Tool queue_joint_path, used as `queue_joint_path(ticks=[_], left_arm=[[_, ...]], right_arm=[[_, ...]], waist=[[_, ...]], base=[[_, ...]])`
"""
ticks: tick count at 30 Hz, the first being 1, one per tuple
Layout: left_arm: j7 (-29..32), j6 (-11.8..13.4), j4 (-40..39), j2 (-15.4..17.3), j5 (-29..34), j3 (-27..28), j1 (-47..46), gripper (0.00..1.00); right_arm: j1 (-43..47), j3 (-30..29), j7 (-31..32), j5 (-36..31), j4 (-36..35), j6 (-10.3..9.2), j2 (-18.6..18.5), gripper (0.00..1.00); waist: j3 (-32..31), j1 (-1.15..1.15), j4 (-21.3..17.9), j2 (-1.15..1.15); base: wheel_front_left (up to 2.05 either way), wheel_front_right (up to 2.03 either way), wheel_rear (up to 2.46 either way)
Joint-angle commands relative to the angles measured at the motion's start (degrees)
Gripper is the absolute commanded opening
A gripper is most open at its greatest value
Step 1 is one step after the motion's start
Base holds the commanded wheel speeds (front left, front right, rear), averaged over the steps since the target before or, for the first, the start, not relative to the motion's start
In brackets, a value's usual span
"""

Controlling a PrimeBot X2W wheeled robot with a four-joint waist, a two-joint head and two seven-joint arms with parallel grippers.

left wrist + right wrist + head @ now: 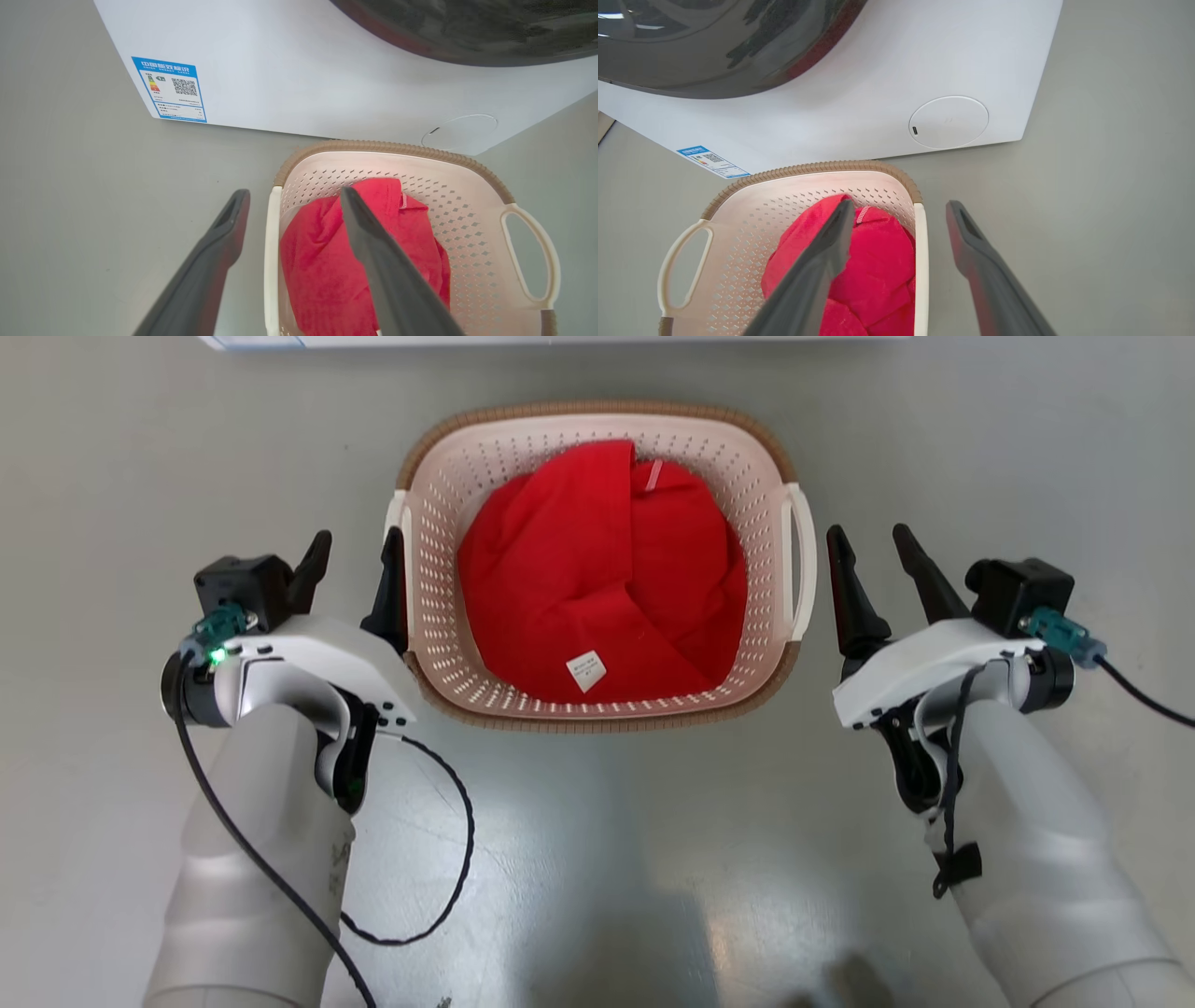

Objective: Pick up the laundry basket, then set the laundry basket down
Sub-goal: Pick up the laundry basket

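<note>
The laundry basket's perforated body is far wider than my open fingers, so my left gripper will next grab its slim white handle bar [397, 513] to pick up the laundry basket.
The laundry basket [437, 513], cream perforated plastic with a brown rim, sits on the grey floor with a red cloth [597, 579] bundled inside. My left gripper [358, 553] is open at the basket's left side, its inner finger above the white left handle [399, 518]. In the left wrist view that handle bar [271, 252] lies between the open fingers of the left gripper [294, 193]. My right gripper [868, 543] is open just right of the right handle [803, 560], a small gap apart. In the right wrist view the right gripper [900, 206] straddles the basket's handle bar [920, 261].
A white washing machine [303, 70] with a dark round door [714, 42] stands just behind the basket, a blue energy label [170, 88] on its front. Bare grey floor [597, 859] lies around the basket and toward me. A black cable [462, 840] hangs from my left arm.
</note>
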Motion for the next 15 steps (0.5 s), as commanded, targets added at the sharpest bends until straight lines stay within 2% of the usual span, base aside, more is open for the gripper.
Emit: queue_joint_path(ticks=[1, 15], left_arm=[[-0.3, -0.3, 0.1, 1.6, 0.3, 0.9, -0.6, 1.0], [-0.3, -0.3, 10.6, 2.9, 0.5, 1.1, -9.0, 1.0]], right_arm=[[-0.3, 1.2, -0.5, 0.4, 0.2, 0.41, 0.5, 1.0], [-7.2, 1.9, -0.5, 1.8, 7.5, 0.41, 0.5, 1.0]], waist=[[1.1, 0.0, -0.1, 0.0], [7.1, 0.0, -0.4, 0.0]], base=[[0.0, 0.0, 0.0], [0.0, 0.0, 0.0]])
